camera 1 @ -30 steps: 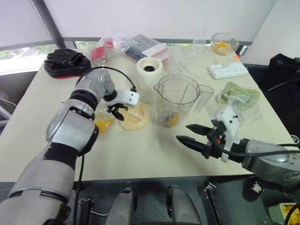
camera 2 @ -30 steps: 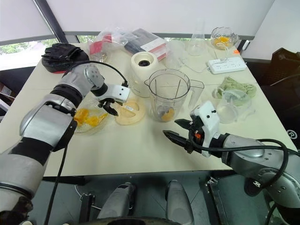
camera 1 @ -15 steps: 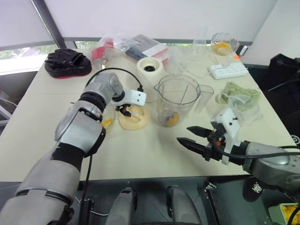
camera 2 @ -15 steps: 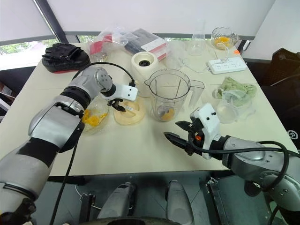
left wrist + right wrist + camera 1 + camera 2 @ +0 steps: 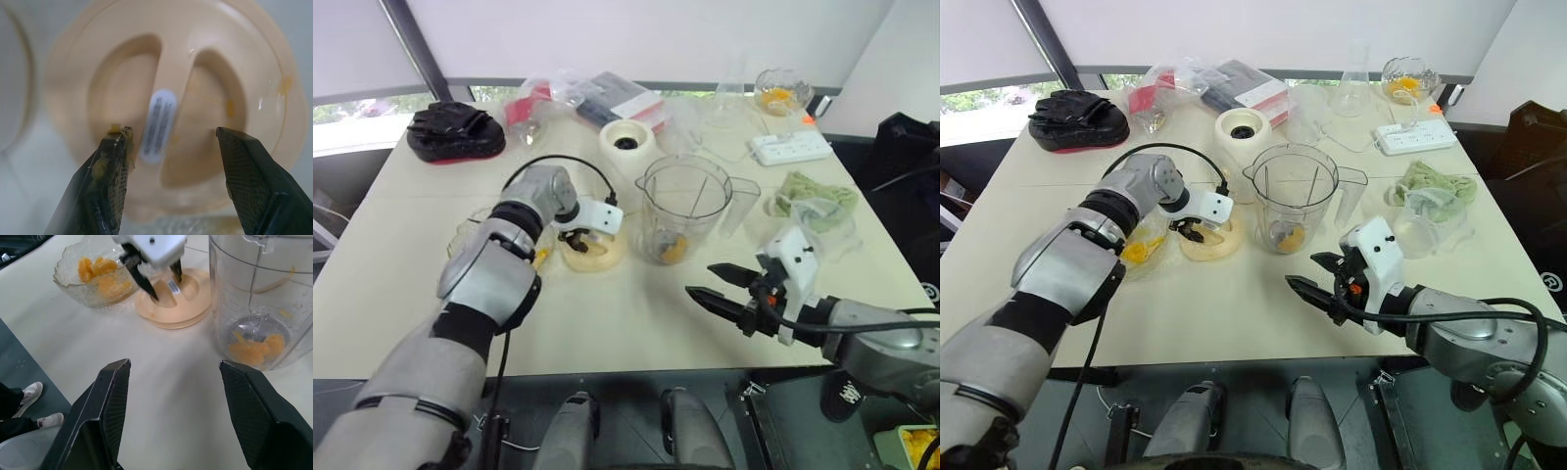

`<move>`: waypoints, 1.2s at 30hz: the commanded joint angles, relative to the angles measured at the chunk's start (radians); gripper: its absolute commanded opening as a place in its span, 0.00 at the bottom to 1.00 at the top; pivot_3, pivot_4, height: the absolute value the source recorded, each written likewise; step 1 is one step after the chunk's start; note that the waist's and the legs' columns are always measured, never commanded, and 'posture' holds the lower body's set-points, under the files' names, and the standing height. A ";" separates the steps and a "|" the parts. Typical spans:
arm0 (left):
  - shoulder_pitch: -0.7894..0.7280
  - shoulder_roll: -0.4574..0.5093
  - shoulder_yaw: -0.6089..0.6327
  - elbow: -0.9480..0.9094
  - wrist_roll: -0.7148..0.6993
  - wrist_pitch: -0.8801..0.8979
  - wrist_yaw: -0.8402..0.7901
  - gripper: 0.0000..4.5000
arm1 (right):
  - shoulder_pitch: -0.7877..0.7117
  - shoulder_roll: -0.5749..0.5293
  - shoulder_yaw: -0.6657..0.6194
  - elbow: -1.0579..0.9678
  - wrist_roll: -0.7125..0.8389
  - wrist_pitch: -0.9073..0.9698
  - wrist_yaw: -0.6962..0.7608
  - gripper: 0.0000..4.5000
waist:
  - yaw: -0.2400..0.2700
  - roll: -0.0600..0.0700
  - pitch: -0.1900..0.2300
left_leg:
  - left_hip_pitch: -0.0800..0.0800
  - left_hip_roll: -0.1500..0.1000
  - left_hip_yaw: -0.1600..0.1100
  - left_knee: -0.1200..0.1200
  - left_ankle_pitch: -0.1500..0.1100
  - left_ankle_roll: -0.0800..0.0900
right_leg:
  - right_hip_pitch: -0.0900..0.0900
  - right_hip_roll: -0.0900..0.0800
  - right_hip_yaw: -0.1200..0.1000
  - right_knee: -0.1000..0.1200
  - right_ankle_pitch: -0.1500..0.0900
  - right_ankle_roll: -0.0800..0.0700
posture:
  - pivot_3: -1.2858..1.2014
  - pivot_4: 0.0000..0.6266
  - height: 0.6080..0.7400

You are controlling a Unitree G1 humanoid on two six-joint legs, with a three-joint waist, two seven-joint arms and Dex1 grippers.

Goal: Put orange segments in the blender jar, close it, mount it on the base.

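Note:
My fingers are on either side of the lid's raised grip bar, over the lid's hollows. It is time to close my left gripper now. Closing now would catch the lid.
The clear blender jar [image 5: 683, 208] stands mid-table with a few orange segments [image 5: 254, 351] at its bottom. More orange segments [image 5: 100, 274] lie in a glass bowl [image 5: 1136, 250] to its left. Between bowl and jar lies a flat cream-yellow lid [image 5: 594, 251]. My left gripper [image 5: 171, 134] points down just above this lid, open, its fingers [image 5: 146, 284] on either side of the lid's raised grip bar [image 5: 168, 93]. The cream-white base [image 5: 626, 147] stands behind the lid. My right gripper [image 5: 700, 279] hovers open and empty over the table in front of the jar.
A white power strip [image 5: 788, 147], a stemmed glass cup of orange bits [image 5: 778, 93] and a glass flask [image 5: 1353, 73] sit at the back right. A green cloth [image 5: 818, 191] and a frosted cup [image 5: 1420, 223] lie right of the jar. A black pad [image 5: 455, 130] and plastic bags [image 5: 578, 98] are at the back left.
My left gripper has moved right and down, from beside the bowl to just above the lid, still open. The right gripper has stayed in place.

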 commanded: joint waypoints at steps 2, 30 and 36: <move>-0.003 0.001 -0.015 -0.004 0.019 -0.018 0.017 0.63 | 0.007 -0.003 -0.037 -0.039 0.015 -0.026 -0.022 0.67 | 0.000 0.000 0.000 | 0.000 0.000 0.000 0.000 0.000 0.000 | 0.000 0.000 0.000 0.000 0.000 0.000 | 0.52 0.24 1.00; -0.014 -0.030 0.055 -0.006 -0.039 0.016 0.002 0.06 | 0.021 0.007 -0.044 -0.031 -0.018 -0.055 -0.064 0.68 | 0.001 0.001 -0.002 | 0.004 0.000 0.000 0.003 0.001 0.002 | 0.007 0.000 0.000 0.000 0.002 0.000 | 0.52 0.24 1.00; -0.046 -0.047 0.116 -0.012 -0.093 0.041 -0.016 0.06 | 0.014 0.019 -0.030 -0.020 -0.047 -0.065 -0.058 0.68 | -0.001 0.001 -0.002 | 0.003 0.000 0.000 0.003 0.001 0.002 | 0.006 0.000 0.000 -0.001 0.003 0.000 | 0.52 0.24 1.00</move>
